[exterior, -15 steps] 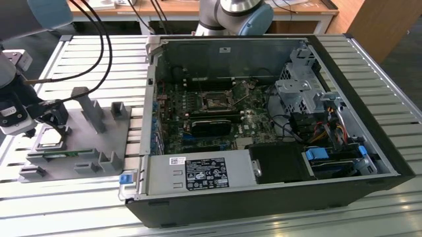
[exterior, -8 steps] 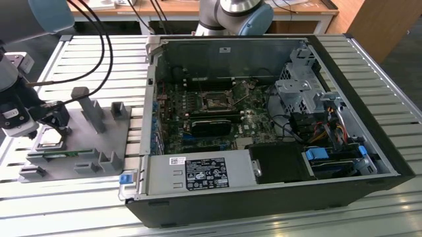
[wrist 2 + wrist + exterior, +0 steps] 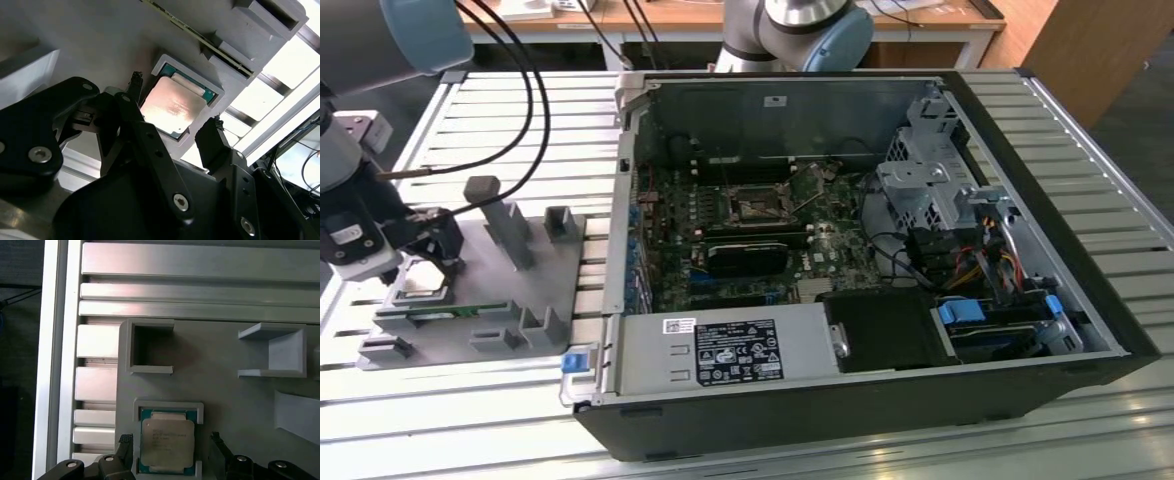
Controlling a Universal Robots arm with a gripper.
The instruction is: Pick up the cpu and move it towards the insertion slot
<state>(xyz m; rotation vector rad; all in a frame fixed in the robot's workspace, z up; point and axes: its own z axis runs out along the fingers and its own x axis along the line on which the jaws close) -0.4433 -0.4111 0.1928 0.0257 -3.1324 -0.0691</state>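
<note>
My open fingers are beside both edges of the CPU (image 3: 166, 444) in its nest (image 3: 168, 404) and closing would catch the CPU, so my gripper closes on it next.
The cpu (image 3: 172, 105) is a flat square chip with a shiny metal top. It lies in a pale raised nest on the grey fixture plate (image 3: 507, 290), at the exterior view's left (image 3: 424, 287). My gripper (image 3: 176, 100) hangs just above it, open, with one black fingertip (image 3: 125, 439) on either side of the cpu (image 3: 166, 444) and a gap at each edge. In the exterior view the gripper (image 3: 434, 262) sits low over the nest. The insertion slot (image 3: 758, 203) is a square socket with a dark centre on the green board inside the open computer case.
The grey case wall (image 3: 854, 400) stands between the fixture and the board. Grey upright posts (image 3: 507, 225) rise from the fixture beside the gripper. A thin green memory stick (image 3: 447, 312) lies along the fixture's near edge. Black cables (image 3: 534, 90) hang over the slatted table.
</note>
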